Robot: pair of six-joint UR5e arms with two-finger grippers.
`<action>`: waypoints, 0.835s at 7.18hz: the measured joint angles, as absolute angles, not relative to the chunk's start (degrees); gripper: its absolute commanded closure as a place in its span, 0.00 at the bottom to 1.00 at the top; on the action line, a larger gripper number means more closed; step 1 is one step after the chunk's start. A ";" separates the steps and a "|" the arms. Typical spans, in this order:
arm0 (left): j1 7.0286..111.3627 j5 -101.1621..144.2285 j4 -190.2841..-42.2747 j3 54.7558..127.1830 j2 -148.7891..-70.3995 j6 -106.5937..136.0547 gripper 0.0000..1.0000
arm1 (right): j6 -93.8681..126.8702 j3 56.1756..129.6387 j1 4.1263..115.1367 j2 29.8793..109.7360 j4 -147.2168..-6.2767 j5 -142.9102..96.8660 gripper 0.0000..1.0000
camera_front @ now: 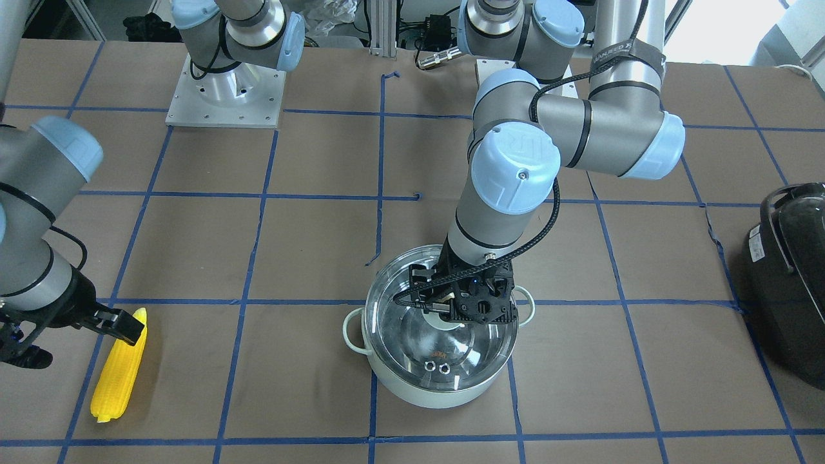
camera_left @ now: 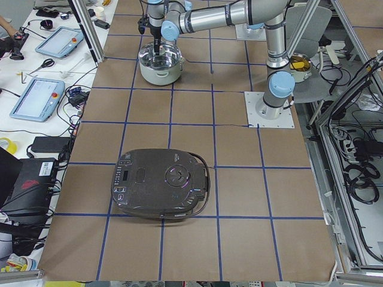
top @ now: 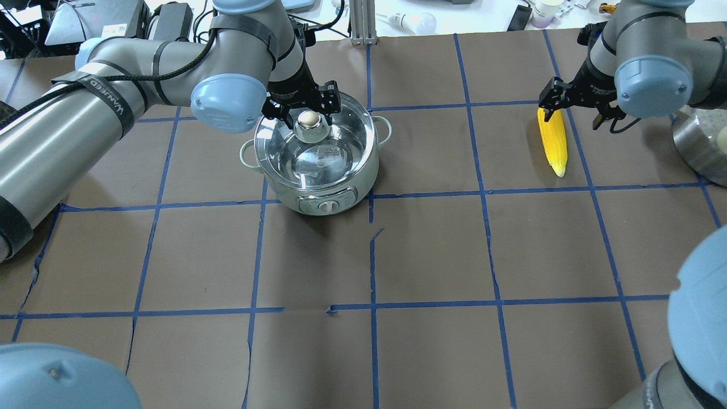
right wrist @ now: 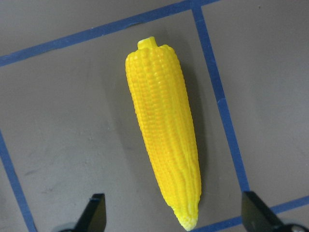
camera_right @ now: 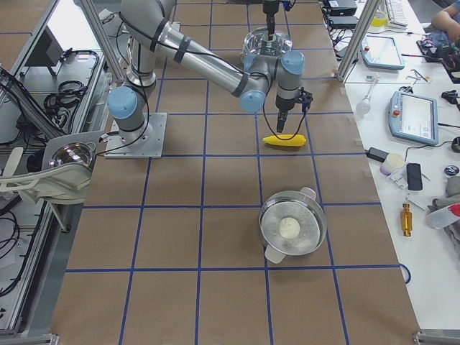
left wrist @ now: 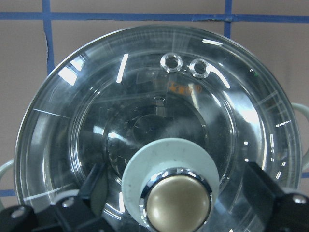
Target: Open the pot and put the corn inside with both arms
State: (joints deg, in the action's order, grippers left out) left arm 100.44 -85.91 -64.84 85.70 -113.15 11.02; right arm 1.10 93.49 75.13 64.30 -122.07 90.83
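Note:
The pot needs to be opened. My left gripper should next grip the glass lid's metal knob (left wrist: pixel 176 205).
The mint-green pot (top: pixel 326 199) stands with its glass lid (top: pixel 335 147) on; it also shows in the front view (camera_front: pixel 438 393). My left gripper (top: pixel 302 108) is open just above the lid. Its fingers (left wrist: pixel 91 191) stand on either side of the metal knob (left wrist: pixel 176 205) and do not touch it. The yellow corn (top: pixel 552 139) lies flat on the table, and also shows in the front view (camera_front: pixel 119 367). My right gripper (top: pixel 573 111) is open over the corn's narrow tip. In the right wrist view its fingertips (right wrist: pixel 94 215) straddle the corn (right wrist: pixel 164 130) without touching it.
A large black appliance (camera_front: pixel 789 283) sits at the table end on my left side. A steel pot with a lid (camera_right: pixel 292 228) stands on my right side beyond the corn. Blue tape lines grid the brown table.

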 measured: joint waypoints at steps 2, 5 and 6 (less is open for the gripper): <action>100.45 -85.95 -65.43 85.53 -112.61 11.14 0.85 | 0.93 93.53 75.00 60.19 -124.48 91.07 0.00; 100.33 -86.05 -68.71 82.92 -110.28 11.17 0.83 | 1.59 93.55 74.97 57.20 -125.64 91.39 1.00; 99.42 -86.04 -73.43 79.89 -109.14 10.87 0.84 | 1.75 93.46 74.97 57.05 -126.30 91.43 1.00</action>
